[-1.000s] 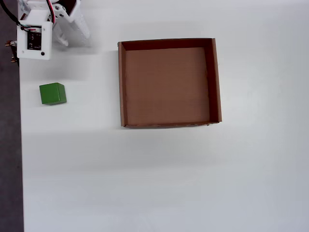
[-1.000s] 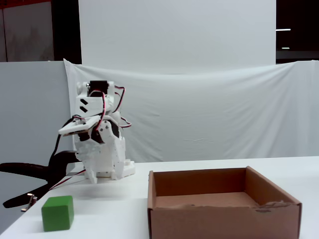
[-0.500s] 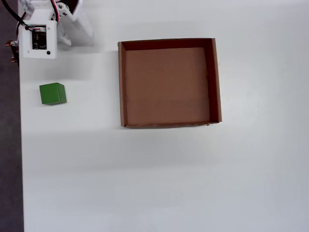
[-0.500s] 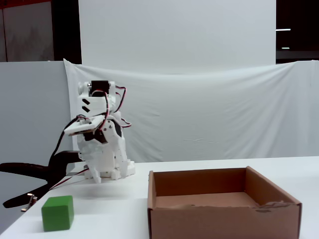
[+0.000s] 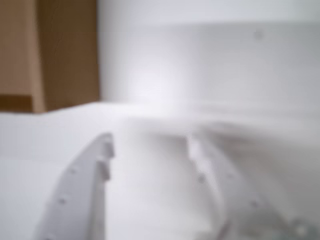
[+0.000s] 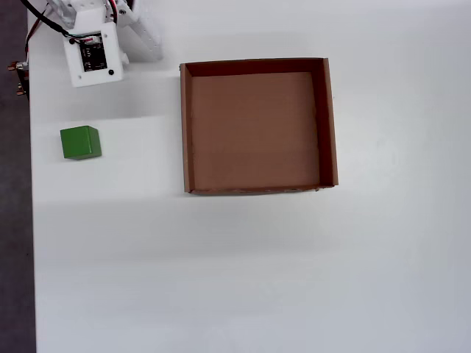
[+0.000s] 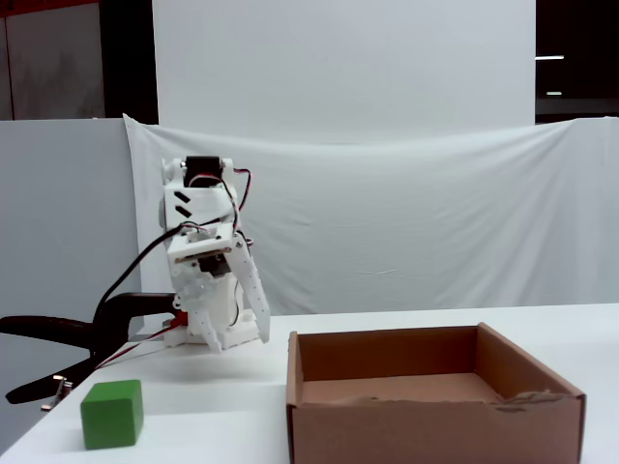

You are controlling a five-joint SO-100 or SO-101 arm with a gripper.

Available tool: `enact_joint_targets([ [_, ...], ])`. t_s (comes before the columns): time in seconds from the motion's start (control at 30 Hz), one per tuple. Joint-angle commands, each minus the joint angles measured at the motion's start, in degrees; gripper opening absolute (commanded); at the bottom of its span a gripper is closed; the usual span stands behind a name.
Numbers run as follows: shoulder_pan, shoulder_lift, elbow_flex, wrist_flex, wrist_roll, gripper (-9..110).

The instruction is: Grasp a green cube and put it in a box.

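My gripper grabs the green cube by its opposite sides next, to put the cube in the box.
The green cube sits on the white table near its left edge in the overhead view, low at the left in the fixed view. The brown cardboard box lies empty to the right of it, also seen in the fixed view. A blurred corner of the box shows at the upper left of the wrist view. My gripper is open with nothing between its fingers. It hangs above the table behind the cube, pointing down. In the overhead view the arm is at the top left, apart from the cube.
A black clamp holds the arm's base at the table's left edge. A white cloth backdrop hangs behind the table. Red and black cables loop off the arm.
The arm has swung to the right in the overhead view, and the gripper has turned slightly with it, still pointing down at the table. Cube and box have not moved.
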Motion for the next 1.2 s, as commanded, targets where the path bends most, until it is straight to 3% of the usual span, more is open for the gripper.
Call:
enact_joint_targets([
  [0.0,1.05,0.35,-0.44,-1.32,-0.35,20],
  [0.23,6.59,-3.08,-6.06,-4.92,-6.59,23],
  [0.73,18.81,-36.83,-29.53,-9.93,-30.67,30],
  [1.17,23.29,-65.92,-50.71,-12.04,-35.51,33],
])
